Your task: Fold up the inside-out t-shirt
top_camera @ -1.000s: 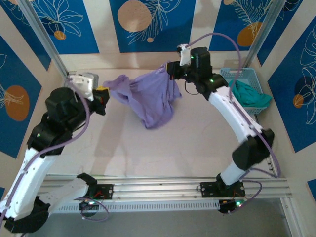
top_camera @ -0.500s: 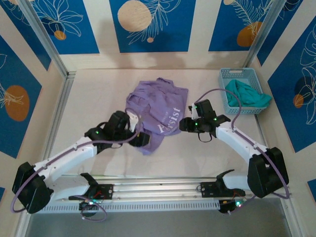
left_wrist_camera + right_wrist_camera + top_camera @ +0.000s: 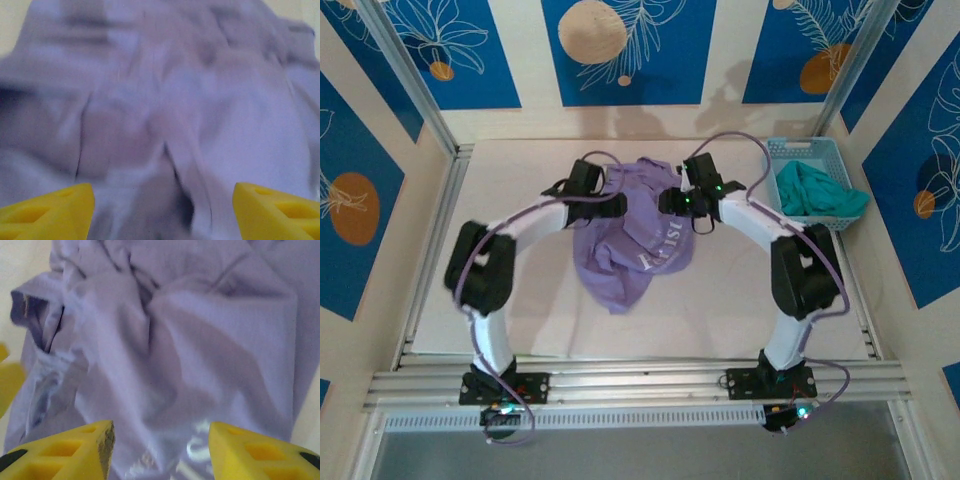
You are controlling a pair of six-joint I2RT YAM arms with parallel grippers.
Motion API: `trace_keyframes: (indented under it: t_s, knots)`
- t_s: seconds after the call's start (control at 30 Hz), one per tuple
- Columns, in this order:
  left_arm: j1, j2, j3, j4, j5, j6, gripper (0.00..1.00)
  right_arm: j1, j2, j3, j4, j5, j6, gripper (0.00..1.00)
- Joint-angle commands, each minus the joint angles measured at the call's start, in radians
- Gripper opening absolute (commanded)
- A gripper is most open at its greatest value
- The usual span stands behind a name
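I will grab the t-shirt's side (image 3: 593, 240) away from the lettering (image 3: 660, 255) with my left gripper. The rest then stays free for my right gripper to arrange for folding.
The t-shirt (image 3: 630, 245) lies crumpled on the table's middle, lavender, with white lettering (image 3: 660, 255) facing up. My left gripper (image 3: 618, 206) hovers over its far left part, and the right gripper (image 3: 667, 201) over its far right part, the two pointing toward each other. In the left wrist view the yellow fingertips (image 3: 50, 210) of my left gripper (image 3: 163, 212) stand wide apart over blurred folds of the shirt (image 3: 165, 100), gripping nothing. My right gripper (image 3: 160, 450) is open too, above wrinkled cloth (image 3: 190, 340) and a bit of the lettering (image 3: 200, 450).
A light blue basket (image 3: 803, 152) at the back right holds a teal-green garment (image 3: 820, 192). Metal frame posts (image 3: 405, 80) rise at the back corners. An aluminium rail (image 3: 640, 380) runs along the near edge.
A second ago both grippers, shut, held the shirt up at the back. It now lies on the table, and both grippers have opened and hover over its far part.
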Motion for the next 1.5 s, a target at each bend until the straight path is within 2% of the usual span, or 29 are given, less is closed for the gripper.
trace_keyframes:
  t_s: [0.0, 0.1, 0.2, 0.3, 0.4, 0.43, 0.57, 0.6, 0.7, 0.93, 1.1, 1.23, 1.27, 1.37, 1.47]
  knots:
    - [0.036, 0.141, 0.127, -0.006, 0.098, -0.025, 0.73, -0.031, 0.112, 0.134, -0.077, 0.005, -0.039, 0.54]
    - [0.035, 0.212, 0.178, 0.042, 0.149, -0.056, 0.71, -0.040, 0.220, 0.250, -0.140, 0.022, -0.055, 0.55]
    - [0.036, 0.278, 0.249, 0.023, 0.172, -0.070, 0.66, -0.044, 0.329, 0.382, -0.213, 0.039, -0.077, 0.55]
    - [0.037, 0.324, 0.286, 0.046, 0.207, -0.086, 0.57, -0.042, 0.419, 0.495, -0.266, 0.058, -0.104, 0.55]
    - [0.038, 0.358, 0.316, 0.062, 0.232, -0.101, 0.43, -0.038, 0.500, 0.600, -0.327, 0.059, -0.131, 0.53]
    - [0.038, 0.362, 0.323, 0.064, 0.237, -0.102, 0.36, -0.037, 0.518, 0.627, -0.342, 0.061, -0.136, 0.48]
    - [0.043, 0.340, 0.323, 0.088, 0.247, -0.082, 0.03, -0.038, 0.493, 0.636, -0.328, 0.091, -0.168, 0.14]
    - [0.045, 0.331, 0.323, 0.089, 0.248, -0.078, 0.00, -0.039, 0.470, 0.626, -0.321, 0.090, -0.175, 0.09]
    - [0.054, 0.269, 0.299, 0.094, 0.257, -0.058, 0.00, -0.039, 0.360, 0.557, -0.280, 0.104, -0.198, 0.00]
    - [0.075, -0.040, 0.062, 0.155, 0.283, -0.004, 0.00, -0.048, -0.023, 0.236, -0.189, 0.098, -0.191, 0.00]
    - [0.076, -0.351, -0.249, 0.176, 0.315, 0.013, 0.00, -0.050, -0.380, -0.107, -0.174, 0.155, -0.110, 0.00]
    - [0.068, -0.633, -0.587, 0.155, 0.330, -0.033, 0.00, -0.036, -0.704, -0.459, -0.195, 0.152, 0.002, 0.00]
    - [0.061, -0.708, -0.681, 0.155, 0.337, -0.049, 0.00, -0.028, -0.782, -0.540, -0.199, 0.140, 0.039, 0.01]
    - [0.042, -0.876, -0.890, 0.135, 0.338, -0.110, 0.00, 0.014, -0.938, -0.705, -0.157, 0.057, 0.099, 0.20]
    - [0.019, -0.950, -1.003, 0.134, 0.352, -0.146, 0.00, 0.085, -0.942, -0.764, -0.022, -0.008, 0.072, 0.35]
